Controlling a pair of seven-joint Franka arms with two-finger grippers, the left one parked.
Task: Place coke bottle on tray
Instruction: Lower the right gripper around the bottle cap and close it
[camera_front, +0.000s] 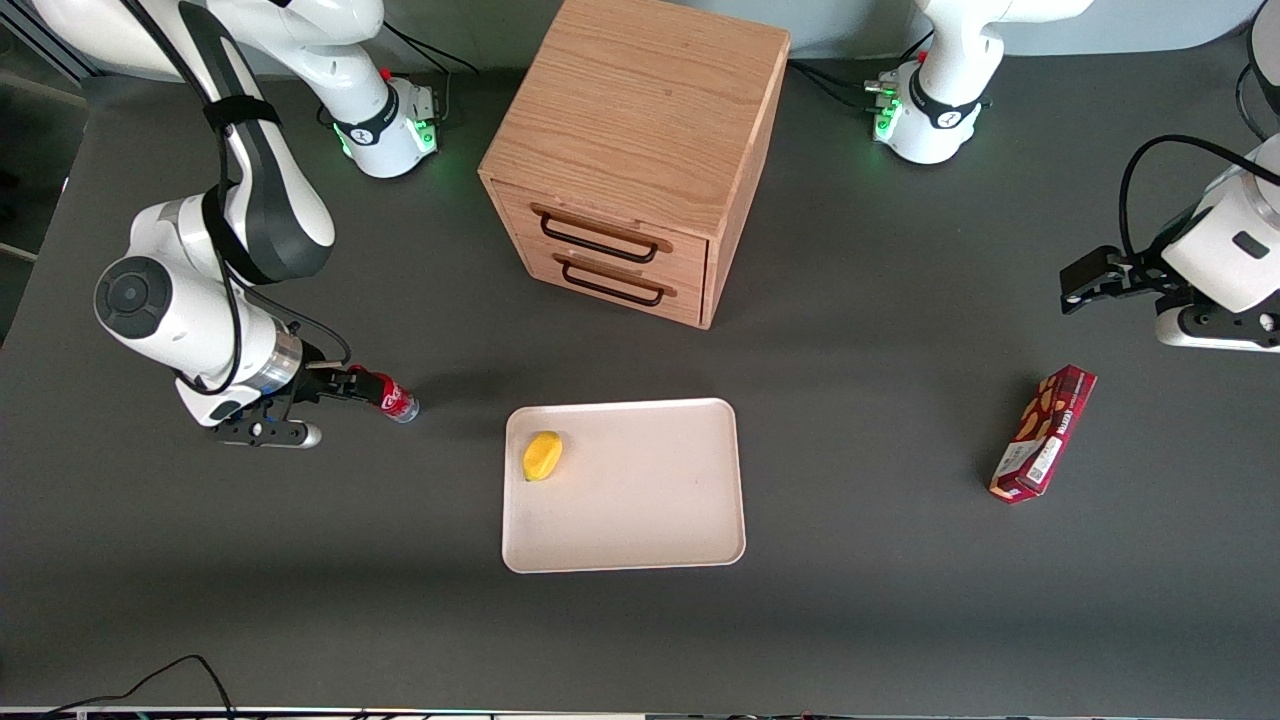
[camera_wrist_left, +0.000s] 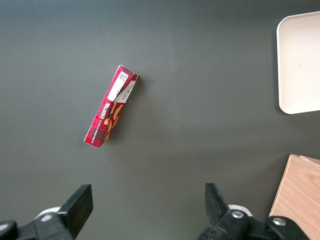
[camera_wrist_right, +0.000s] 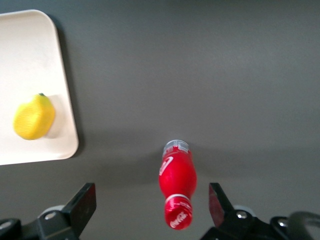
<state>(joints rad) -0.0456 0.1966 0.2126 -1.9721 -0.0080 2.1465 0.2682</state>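
To set the coke bottle on the tray (camera_front: 640, 500), my right gripper should next grab the bottle by its red cap (camera_front: 390, 390).
The coke bottle (camera_front: 392, 399), small and red with a red cap and a clear base, stands on the dark table toward the working arm's end, apart from the tray. My right gripper (camera_front: 348, 384) is at its cap end. In the right wrist view the gripper (camera_wrist_right: 152, 210) is open, and the bottle (camera_wrist_right: 177, 192) is between the fingers without touching them, closer to one finger (camera_wrist_right: 219, 204). The cream-pink tray (camera_front: 640, 500) lies flat near the table's middle; its corner shows in the right wrist view (camera_wrist_right: 30, 60).
A yellow lemon-like fruit (camera_front: 542, 455) lies on the tray, at the corner nearest the bottle (camera_wrist_right: 33, 116). A wooden two-drawer cabinet (camera_front: 630, 150) stands farther from the front camera than the tray. A dark-red snack box (camera_front: 1043, 432) lies toward the parked arm's end.
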